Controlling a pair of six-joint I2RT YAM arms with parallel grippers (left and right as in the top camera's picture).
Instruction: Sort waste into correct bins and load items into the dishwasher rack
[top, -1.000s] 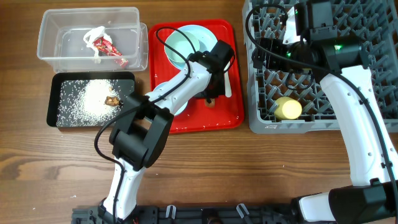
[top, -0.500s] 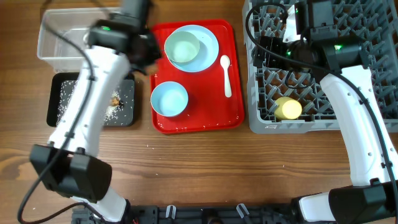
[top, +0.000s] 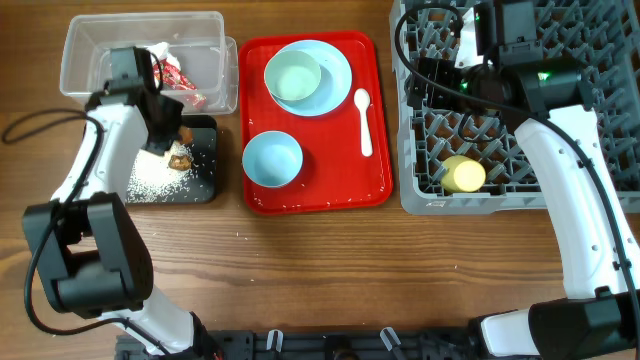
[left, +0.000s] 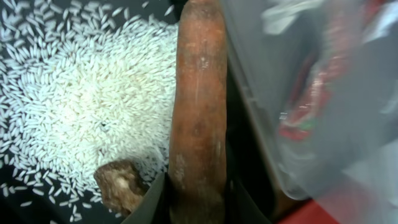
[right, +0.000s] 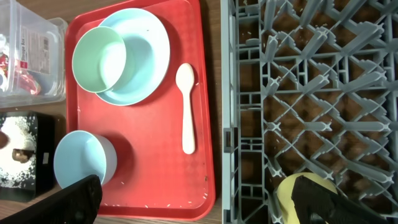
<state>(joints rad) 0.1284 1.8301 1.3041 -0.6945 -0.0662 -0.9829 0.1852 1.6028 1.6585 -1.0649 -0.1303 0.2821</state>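
Note:
Next, my right gripper grabs the blue cup by its rim on the spoon-facing side, leaving the cup's body free to load into the rack.
In the left wrist view my left gripper (left: 198, 200) is shut on the orange-brown carrot-like stick (left: 199, 106). It holds the stick over the black tray (top: 205, 190), beside the wall of the clear tub (top: 90, 45). White rice (left: 81, 106) and the brown food lump (left: 119, 183) lie in the black tray. The red-and-white wrapper (top: 172, 75) lies in the clear tub. The light-blue plate (top: 335, 70) carries a pale bowl (top: 293, 77). A second bowl (top: 272, 159) and the white spoon (top: 363, 120) lie on the red tray. My right gripper (right: 202, 202) is open over the grey rack (top: 590, 150), near the yellow cup (top: 462, 174).
The flat red tray (top: 320, 190) lies between the bins and the rack, with a few rice grains on it. The rack's left wall (right: 227, 124) runs close to the red tray's right edge. Bare wooden table (top: 350, 270) fills the front.
My left arm swung from the red tray out to the left and now holds the carrot-like stick over the black tray. The right arm has not moved.

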